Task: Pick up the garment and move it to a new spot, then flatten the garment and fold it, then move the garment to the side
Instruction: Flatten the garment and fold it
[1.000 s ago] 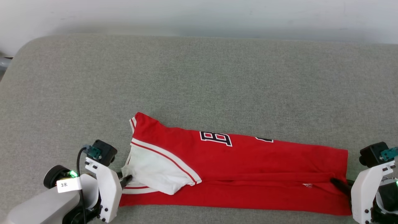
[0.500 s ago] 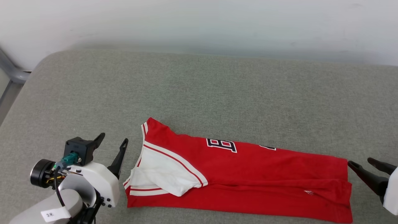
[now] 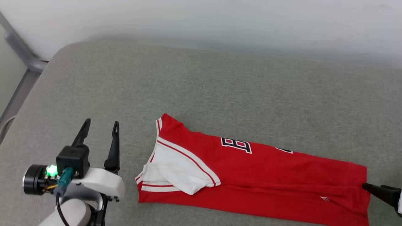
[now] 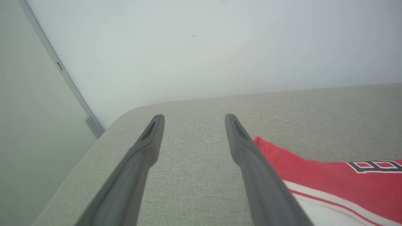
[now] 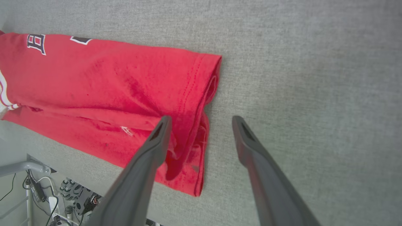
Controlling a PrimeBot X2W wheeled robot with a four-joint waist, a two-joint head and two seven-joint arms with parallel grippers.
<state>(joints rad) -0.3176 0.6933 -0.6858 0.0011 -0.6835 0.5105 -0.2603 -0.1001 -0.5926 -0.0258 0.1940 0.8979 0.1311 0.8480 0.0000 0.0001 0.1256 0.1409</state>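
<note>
The jersey needs to be grabbed by its hem end (image 3: 362, 187) with my right gripper next, so that I can fold the long piece of jersey (image 3: 263, 173) into a compact bundle.
The garment (image 3: 267, 175) is a red jersey with a white sleeve (image 3: 176, 171) and black print. It lies folded into a long strip across the near part of the grey cushion (image 3: 201, 91). My left gripper (image 3: 100, 123) stands open to the left of the collar end, clear of the cloth and holding nothing. In the left wrist view the left gripper (image 4: 194, 116) has its fingers spread over bare cushion, with the garment (image 4: 320, 175) to their right. My right gripper (image 3: 369, 187) is at the hem end. In the right wrist view the right gripper (image 5: 201, 119) is open above the garment's (image 5: 110, 78) hem.
A white wall (image 3: 220, 22) runs behind the cushion. A grey metal rail (image 3: 23, 55) stands at the far left corner. Past the cushion's near edge, cables and gear (image 5: 47, 194) lie on the floor. Bare cushion stretches beyond and to the left of the shirt.
Both grippers have opened and let go of the garment, which stays flat. The left one has drawn back to the left, the right one off the hem. The head camera has shifted.
</note>
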